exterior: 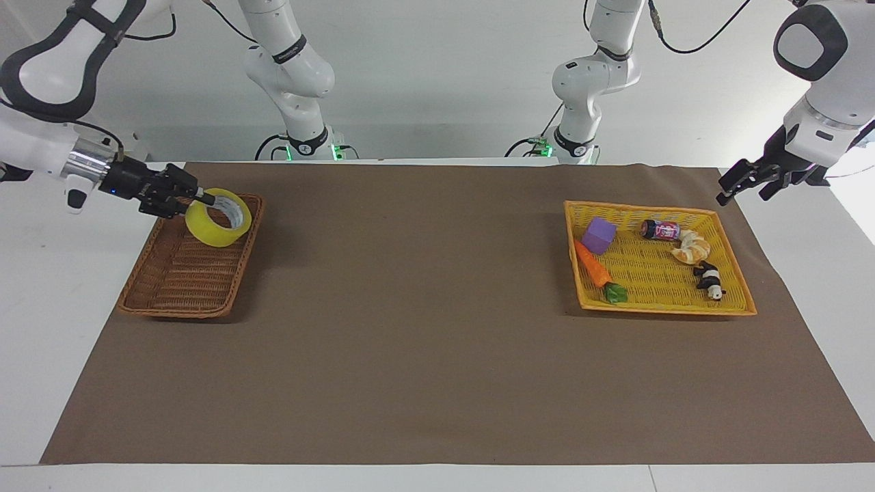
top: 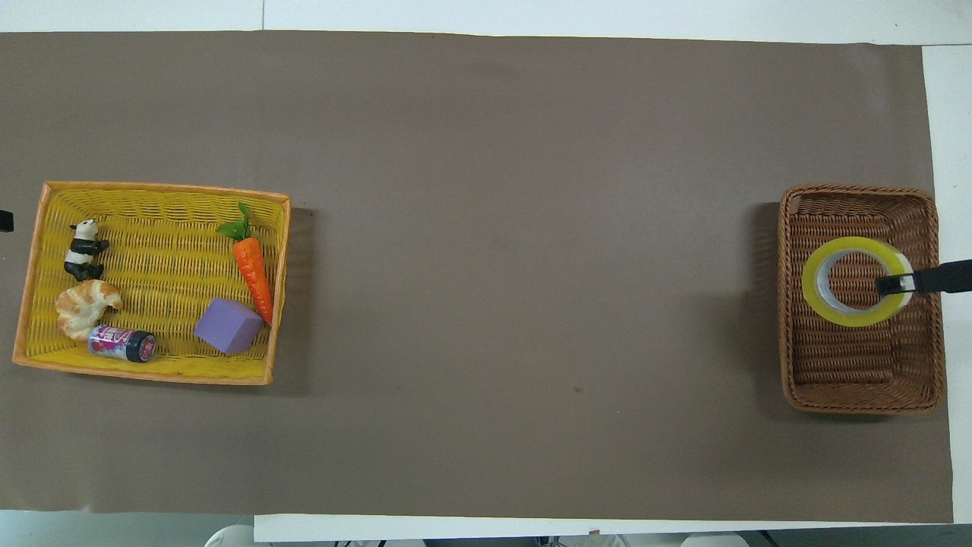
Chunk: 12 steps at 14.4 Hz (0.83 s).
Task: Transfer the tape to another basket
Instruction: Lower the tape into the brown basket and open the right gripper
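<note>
The yellow tape [top: 816, 288] hangs large and high above the brown wicker basket [top: 858, 399] in the overhead view. My right gripper now keeps holding the tape until the tape is lower.
The tape [exterior: 207, 234] is a yellow roll with a pale core. My right gripper [exterior: 205, 201] is shut on its wall, one finger inside the ring. It holds the roll in the air over the brown wicker basket [exterior: 178, 304] at the right arm's end of the table. In the overhead view the tape [top: 810, 285] hangs over the basket [top: 858, 399] with the right gripper [top: 896, 286] at its rim. My left gripper [exterior: 746, 184] is open and empty, raised over the table's left-arm end beside the yellow tray.
A bright yellow woven tray [exterior: 656, 309] at the left arm's end holds a purple cube [exterior: 599, 235], a carrot [exterior: 592, 265], a can [exterior: 660, 229], a croissant [exterior: 692, 247] and a panda figure [exterior: 709, 279]. Brown mat [exterior: 424, 328] covers the table.
</note>
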### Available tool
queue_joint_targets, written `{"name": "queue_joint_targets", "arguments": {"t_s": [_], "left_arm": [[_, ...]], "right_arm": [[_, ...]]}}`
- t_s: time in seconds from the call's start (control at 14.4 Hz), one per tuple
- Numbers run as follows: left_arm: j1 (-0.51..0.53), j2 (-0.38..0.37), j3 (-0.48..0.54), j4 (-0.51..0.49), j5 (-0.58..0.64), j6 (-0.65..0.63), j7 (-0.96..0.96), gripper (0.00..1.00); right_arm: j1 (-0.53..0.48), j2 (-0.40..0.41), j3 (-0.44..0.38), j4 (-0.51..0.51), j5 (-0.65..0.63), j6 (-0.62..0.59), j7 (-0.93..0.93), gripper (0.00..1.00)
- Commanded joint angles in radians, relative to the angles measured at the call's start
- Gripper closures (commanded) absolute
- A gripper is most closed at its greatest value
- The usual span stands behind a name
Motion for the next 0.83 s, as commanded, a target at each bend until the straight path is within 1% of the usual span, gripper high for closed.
{"name": "queue_joint_targets", "arguments": {"t_s": [0.0,0.28,0.49,0.76], "left_arm": [[-0.009,-0.011,-0.005,-0.013,0.021,-0.014,0.001,0.00],[-0.012,-0.011,-0.014,-0.013,0.021,-0.011,0.000,0.00],[-0.018,-0.011,-0.016,-0.010,0.021,-0.011,0.000,0.00],[-0.078,-0.004,-0.016,0.001,0.024,-0.007,0.004,0.00]], "right_arm": [[-0.036,0.086,0.018,0.050,-0.028,-0.030,-0.074,1.00],[-0.064,0.141,0.016,0.033,-0.030,-0.023,-0.140,1.00],[-0.066,0.143,0.016,0.008,-0.039,0.005,-0.168,1.00],[-0.079,0.143,0.015,-0.035,-0.050,0.046,-0.212,1.00]]}}
